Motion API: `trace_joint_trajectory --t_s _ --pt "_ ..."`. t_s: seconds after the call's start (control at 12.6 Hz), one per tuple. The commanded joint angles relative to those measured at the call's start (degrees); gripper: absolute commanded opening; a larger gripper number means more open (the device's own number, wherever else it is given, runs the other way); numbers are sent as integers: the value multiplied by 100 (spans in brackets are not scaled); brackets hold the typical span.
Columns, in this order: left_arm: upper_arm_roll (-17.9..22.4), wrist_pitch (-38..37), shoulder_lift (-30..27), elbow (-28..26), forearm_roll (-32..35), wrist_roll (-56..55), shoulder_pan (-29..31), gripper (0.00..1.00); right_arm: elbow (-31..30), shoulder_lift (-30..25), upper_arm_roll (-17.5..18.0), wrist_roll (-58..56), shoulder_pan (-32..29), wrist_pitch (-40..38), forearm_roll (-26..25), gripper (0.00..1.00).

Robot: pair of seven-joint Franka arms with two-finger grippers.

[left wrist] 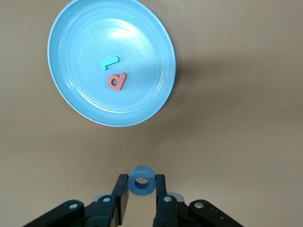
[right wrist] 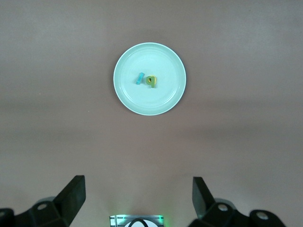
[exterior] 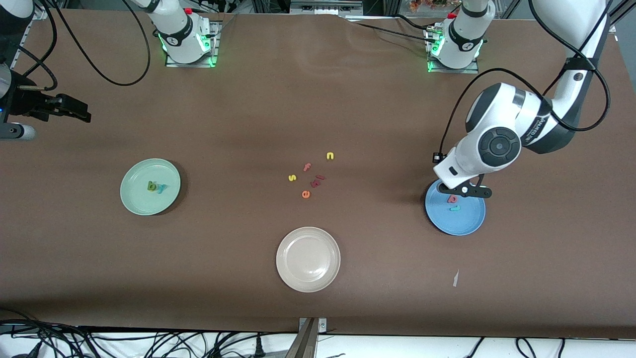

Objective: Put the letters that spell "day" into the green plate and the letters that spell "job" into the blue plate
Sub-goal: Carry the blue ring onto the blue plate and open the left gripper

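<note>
My left gripper should keep hold of the blue "o" for now, and needs to move about 6 cm outward, over the blue plate, and about 12 cm down before it lets go. In the left wrist view it hangs short of the plate's rim and would miss if it opened now.
The blue plate (exterior: 467, 223) lies toward the left arm's end of the table and holds a pinkish-red "b" (left wrist: 116, 81) and a teal "j" (left wrist: 109, 62). Just off its rim, up in the air, my left gripper (left wrist: 142, 187) is shut on a blue ring "o" (left wrist: 142, 180). The green plate (exterior: 134, 199) lies toward the right arm's end. In it are a teal "y" (right wrist: 140, 78) and, touching each other, a dark green "d" with a yellow "a" (right wrist: 151, 81). My right gripper (right wrist: 138, 191) waits high up and open, holding nothing, well away from the green plate.
A beige plate (exterior: 308, 278) lies nearest the front camera at mid-table. Farther from the camera lie loose letters: yellow "n" (exterior: 330, 156), pink "f" (exterior: 307, 166), yellow "s" (exterior: 292, 177), orange "e" (exterior: 305, 194) and dark red pieces (exterior: 318, 180). A white scrap (exterior: 455, 278) lies near the blue plate.
</note>
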Motion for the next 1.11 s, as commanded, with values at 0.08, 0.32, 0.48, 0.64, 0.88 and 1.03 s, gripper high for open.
trace_joint_trajectory --t_s 0.08,0.32,0.48,0.64,0.88,1.03 --pt "-34 -129 -30 67 -364 553 194 0 70 -35 88 61 -90 -104 39 100" --pt "-25 -121 66 -3 -322 912 125 0 70 -35 88 61 -90 -104 39 100" --pt "-25 -103 259 -21 -286 1281 115 0 70 -35 88 61 -90 -104 39 100" --pt "-25 -59 435 -30 -138 1388 72 0 70 -35 88 61 -81 -104 39 100" --pt "-25 54 638 -30 704 1696 -95 0 70 -35 79 61 -90 -104 39 100" --pt "-25 326 760 14 979 1810 -140 0 61 -26 70 52 -90 -95 39 100"
